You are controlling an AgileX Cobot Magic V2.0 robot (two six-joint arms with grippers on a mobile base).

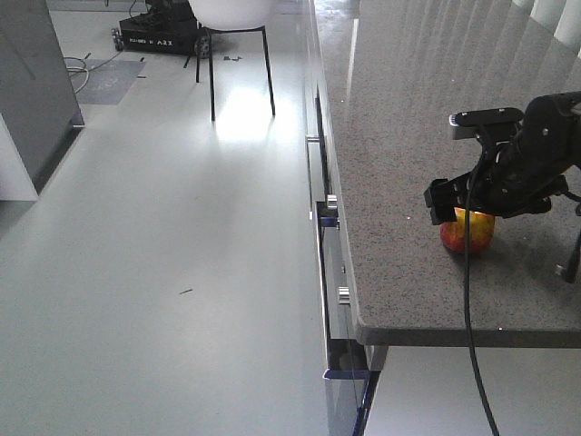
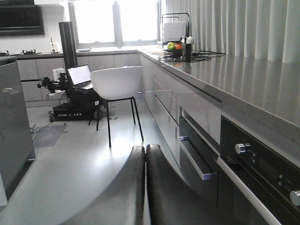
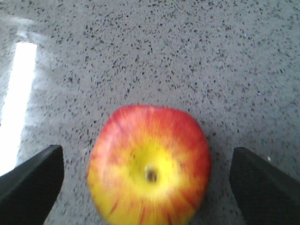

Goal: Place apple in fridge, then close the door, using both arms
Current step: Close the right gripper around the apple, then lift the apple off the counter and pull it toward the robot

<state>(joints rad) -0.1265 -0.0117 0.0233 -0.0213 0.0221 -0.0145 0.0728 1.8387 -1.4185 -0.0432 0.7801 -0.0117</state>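
Observation:
My right gripper grabs the apple by its rounded sides around the dimple (image 3: 105, 171) next, in order to place the apple.
The red and yellow apple (image 1: 468, 232) stands on the grey stone counter (image 1: 408, 109), near its front edge. In the right wrist view the apple (image 3: 149, 164) is seen from above, dimple up. My right gripper (image 1: 467, 210) hangs just over it, open, its black fingers (image 3: 35, 178) on either side of the apple with gaps to it. My left gripper (image 2: 145, 149) is shut and empty, at about counter height beside the counter front. A low grey counter unit (image 1: 32, 82) stands at the far left, also in the left wrist view (image 2: 14, 126). Its door cannot be made out.
A white chair (image 2: 117, 82) on black legs stands by the counter, its legs showing in the front view (image 1: 238, 68). An oven front with silver knobs and a bar handle (image 1: 329, 207) runs under the counter. A black wheeled robot base (image 1: 163, 32) is at the back. A fruit bowl (image 2: 174, 47) sits far along the counter.

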